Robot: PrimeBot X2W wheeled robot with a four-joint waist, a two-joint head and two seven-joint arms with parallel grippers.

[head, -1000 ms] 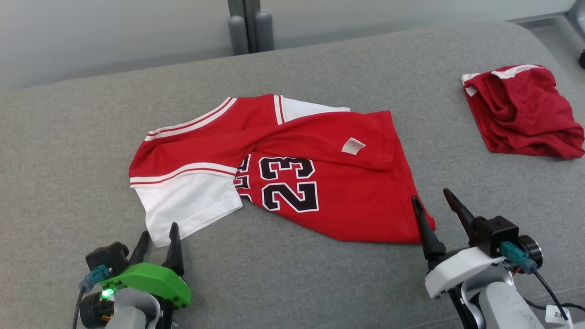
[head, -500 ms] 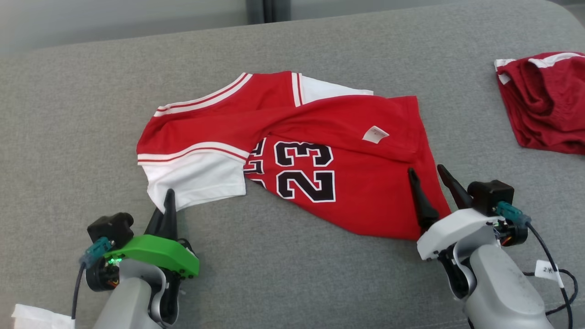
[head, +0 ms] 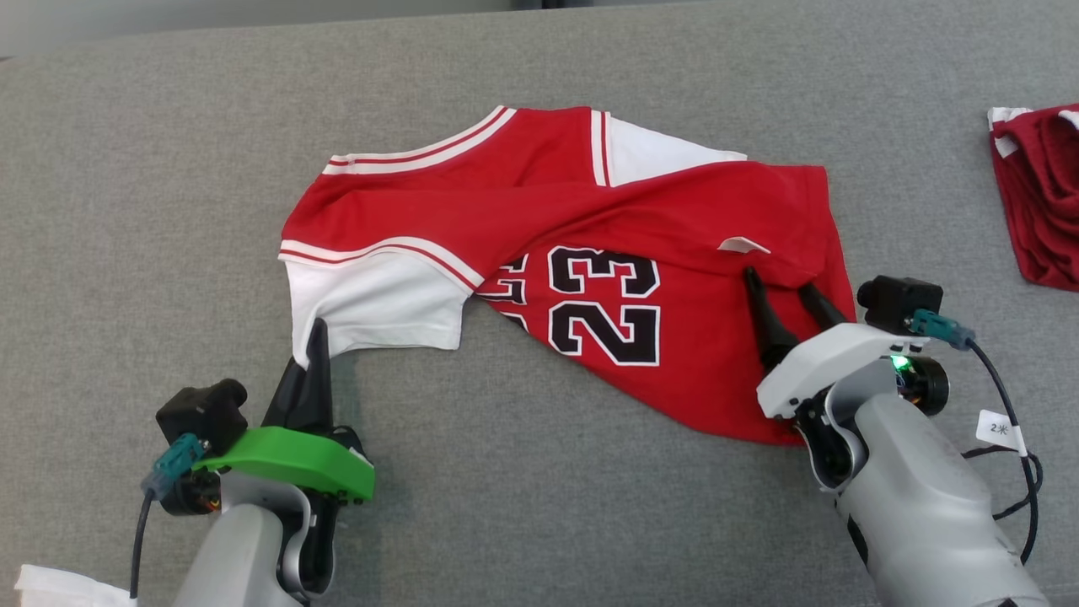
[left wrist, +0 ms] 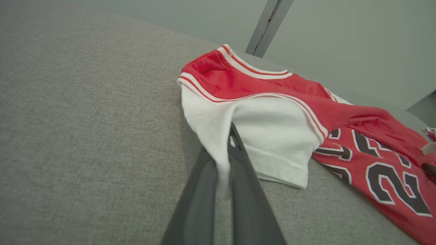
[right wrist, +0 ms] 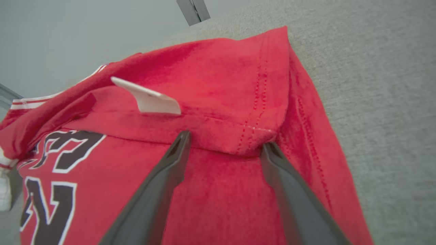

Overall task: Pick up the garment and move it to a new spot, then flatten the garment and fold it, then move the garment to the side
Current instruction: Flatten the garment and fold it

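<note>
Next, my right gripper grabs the jersey by its folded-over hem (right wrist: 238, 136) below the label, because that fold stands up while the red layer underneath lies flat.
The garment (head: 590, 253) is a red jersey with white sleeves and a black 23, lying crumpled on the grey cushion (head: 126, 211). My left gripper (head: 314, 341) is shut on the corner of the near white sleeve (left wrist: 272, 136), and the cloth is pinched between its two fingers (left wrist: 207, 183). My right gripper (head: 780, 282) is open over the jersey's right side. Its fingertips (right wrist: 182, 139) touch a folded-over hem (right wrist: 238, 136) just below a white label (right wrist: 150, 98).
A second dark red garment (head: 1041, 194) lies bunched at the right edge of the cushion. A white scrap (head: 59, 586) shows at the bottom left corner. Bare grey cushion stretches to the left and in front of the jersey.
My left gripper closed on the white sleeve corner. My right gripper moved forward onto the jersey up to the folded hem. The head camera tilted down, shifting the whole picture.
</note>
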